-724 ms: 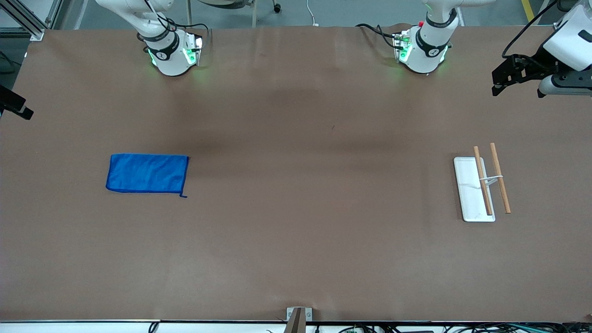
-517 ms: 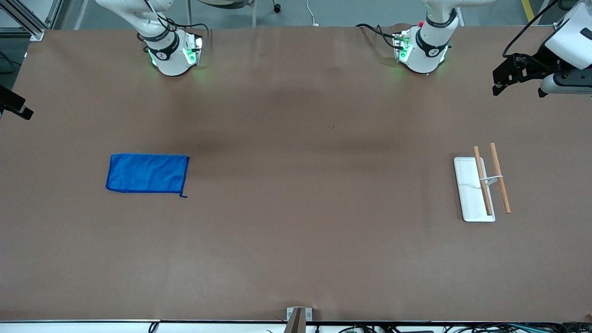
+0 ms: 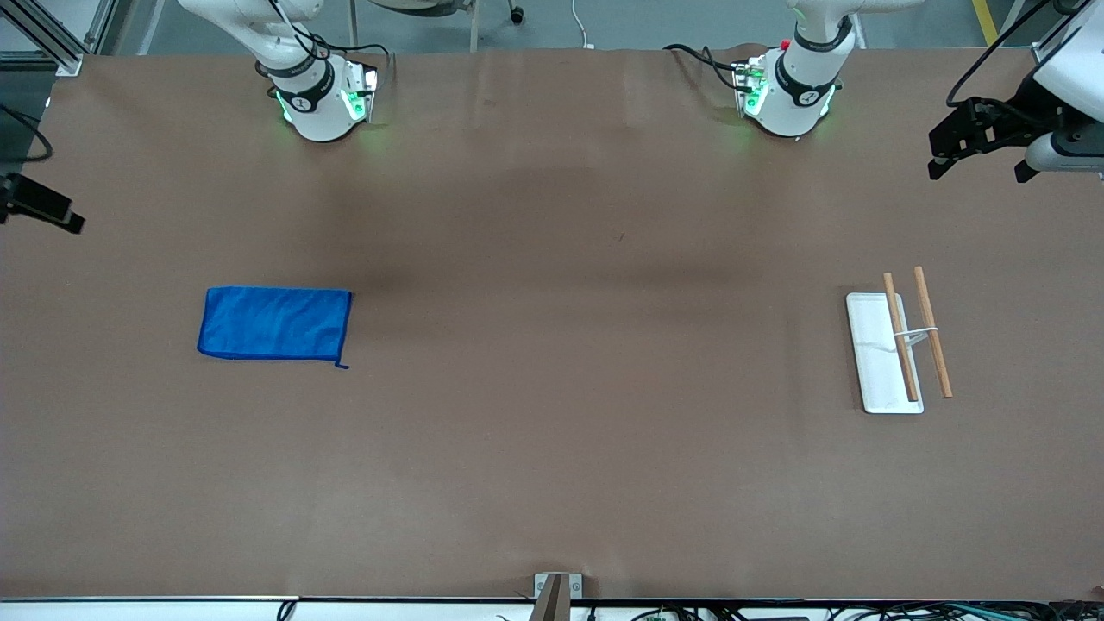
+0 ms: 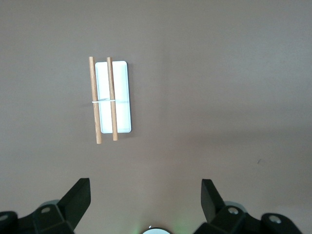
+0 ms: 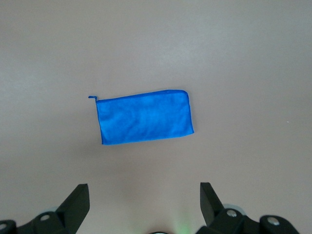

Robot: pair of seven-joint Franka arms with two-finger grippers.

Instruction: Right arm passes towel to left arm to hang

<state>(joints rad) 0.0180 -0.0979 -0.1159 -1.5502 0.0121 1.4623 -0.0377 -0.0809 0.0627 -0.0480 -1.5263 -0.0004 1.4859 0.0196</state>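
The blue towel's corner loop (image 3: 342, 366) should stay free for the left arm. My right gripper will next grab the towel by its end (image 3: 214, 322) opposite that loop.
The blue towel (image 3: 274, 323) lies flat on the brown table toward the right arm's end, with a small loop at one corner. It also shows in the right wrist view (image 5: 145, 117). My right gripper (image 3: 41, 207) hangs high over the table's edge at its own end, apart from the towel. In its wrist view the right gripper (image 5: 144, 197) is open and empty. My left gripper (image 3: 979, 155) hangs high over the left arm's end of the table. In its wrist view the left gripper (image 4: 145, 195) is open and empty.
A rack with a white base (image 3: 875, 366) and two wooden rods (image 3: 933, 332) stands toward the left arm's end, also in the left wrist view (image 4: 121, 105). The right arm's base (image 3: 319, 103) and the left arm's base (image 3: 789, 95) stand along the table's robot-side edge.
The left gripper has drifted slightly outward toward its end of the table. The right gripper has come a little further in over the table at its end. The towel has not moved.
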